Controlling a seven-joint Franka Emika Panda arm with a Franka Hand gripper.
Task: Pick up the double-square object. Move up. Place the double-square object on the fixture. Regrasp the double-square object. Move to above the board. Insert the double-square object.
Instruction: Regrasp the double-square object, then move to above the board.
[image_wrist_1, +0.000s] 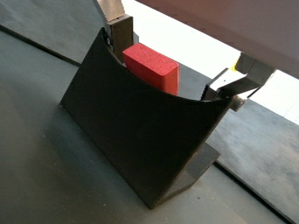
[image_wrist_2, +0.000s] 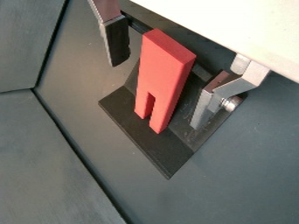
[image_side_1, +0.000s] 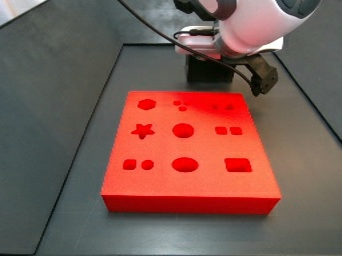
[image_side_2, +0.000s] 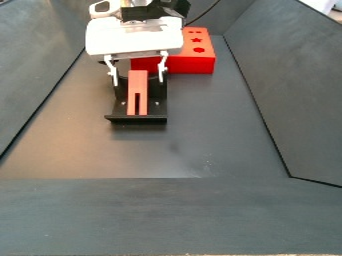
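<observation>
My gripper grabs the double-square object by its solid end next, so its slotted end stays free to enter the red board.
The double-square object (image_wrist_2: 162, 77) is a small red oblong block with a slot at one end. It rests on the dark fixture (image_wrist_2: 140, 140), leaning against its upright wall (image_wrist_1: 128, 131). It also shows in a wrist view (image_wrist_1: 153, 67) and in a side view (image_side_2: 139, 92). My gripper (image_wrist_2: 158, 92) is open and straddles the block; both fingers (image_wrist_2: 114, 39) stand apart from it with a gap on each side. In a side view the gripper (image_side_2: 135, 68) hangs over the fixture (image_side_2: 138, 118). The red board (image_side_1: 187, 150) with cut-out holes lies beside the fixture (image_side_1: 207, 72).
The dark floor is ringed by sloping dark walls (image_side_2: 40, 90). The board (image_side_2: 198, 52) lies just behind the fixture. The arm's white body (image_side_1: 261, 25) and cables hang over the fixture.
</observation>
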